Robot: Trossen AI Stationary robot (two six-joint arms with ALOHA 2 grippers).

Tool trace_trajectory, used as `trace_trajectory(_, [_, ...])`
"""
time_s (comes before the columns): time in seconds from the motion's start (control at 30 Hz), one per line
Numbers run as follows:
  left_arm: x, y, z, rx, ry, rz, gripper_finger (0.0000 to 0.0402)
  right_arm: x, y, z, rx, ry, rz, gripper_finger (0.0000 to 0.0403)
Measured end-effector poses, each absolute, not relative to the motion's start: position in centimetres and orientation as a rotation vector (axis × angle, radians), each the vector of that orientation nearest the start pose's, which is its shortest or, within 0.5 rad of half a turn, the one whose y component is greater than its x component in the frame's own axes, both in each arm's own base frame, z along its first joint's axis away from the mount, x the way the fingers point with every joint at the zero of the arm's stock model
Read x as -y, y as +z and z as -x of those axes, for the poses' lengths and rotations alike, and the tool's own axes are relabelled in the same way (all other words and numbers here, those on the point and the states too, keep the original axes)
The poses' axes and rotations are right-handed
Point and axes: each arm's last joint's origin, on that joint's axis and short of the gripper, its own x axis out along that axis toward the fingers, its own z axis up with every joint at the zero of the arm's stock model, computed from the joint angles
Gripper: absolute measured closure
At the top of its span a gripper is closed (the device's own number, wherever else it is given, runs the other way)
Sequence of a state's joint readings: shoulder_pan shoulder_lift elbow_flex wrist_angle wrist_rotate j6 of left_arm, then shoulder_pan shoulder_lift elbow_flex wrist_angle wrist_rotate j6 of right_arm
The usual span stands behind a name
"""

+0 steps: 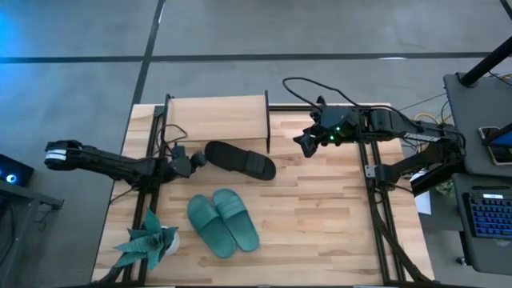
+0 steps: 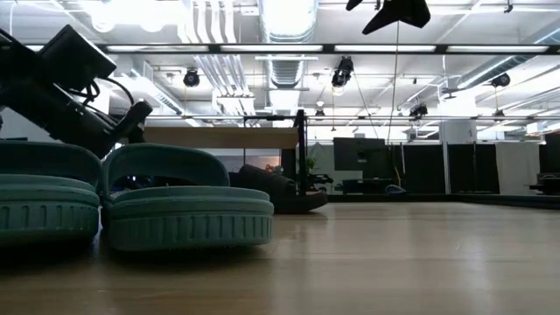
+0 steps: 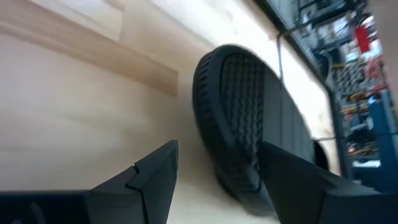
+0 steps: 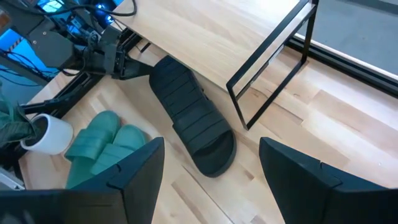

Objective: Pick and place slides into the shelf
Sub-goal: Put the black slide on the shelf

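My left gripper is going to take the black slide by its heel end (image 1: 211,150) next, so that I can put the slide into the shelf (image 1: 216,118).
Two black slides (image 1: 240,160) lie stacked on the table just in front of the shelf (image 1: 216,118), their heel ends (image 3: 233,118) pointing to the table's left. My left gripper (image 1: 198,158) is low at that heel end and open. In the left wrist view its fingers stand on either side of the heel's tip. A teal pair of slides (image 1: 224,224) rests side by side nearer the front edge. My right gripper (image 1: 304,144) hangs open well above the table, right of the shelf, with nothing between its fingers (image 4: 143,168). My left gripper comes in nearly level from the table's left, fingers along the slide. The heel's tip (image 3: 242,186) lies between the open fingers. One finger (image 3: 298,180) covers the heel's edge, so I cannot tell whether it touches. The slide rests on another black slide.
A potted green plant (image 1: 148,240) stands at the near left corner beside the teal pair. The shelf's black legs (image 4: 249,99) stand close to the black slide. Bare table (image 1: 320,216) stretches to the right of the slides.
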State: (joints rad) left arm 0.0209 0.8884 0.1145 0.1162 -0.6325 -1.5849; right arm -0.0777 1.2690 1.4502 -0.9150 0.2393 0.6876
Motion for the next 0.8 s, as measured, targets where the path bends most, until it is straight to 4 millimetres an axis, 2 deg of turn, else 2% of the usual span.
trace_trajectory(0.53, [-2.9,11.5,-16.4,0.07,0.956,1.228,0.0197,2.7,39.4,-24.1,-0.6,-0.545,-0.592,0.0152])
trace_trajectory(0.67, [-2.9,11.6,-17.0,0.055,0.915,1.211,0.0233,2.7,39.4,-24.1,-0.601,-0.544,-0.587,0.0152])
trace_trajectory(0.8, [-2.9,11.9,-17.5,0.051,0.896,1.198,0.0298,2.7,39.4,-24.1,-0.605,-0.544,-0.584,0.0157])
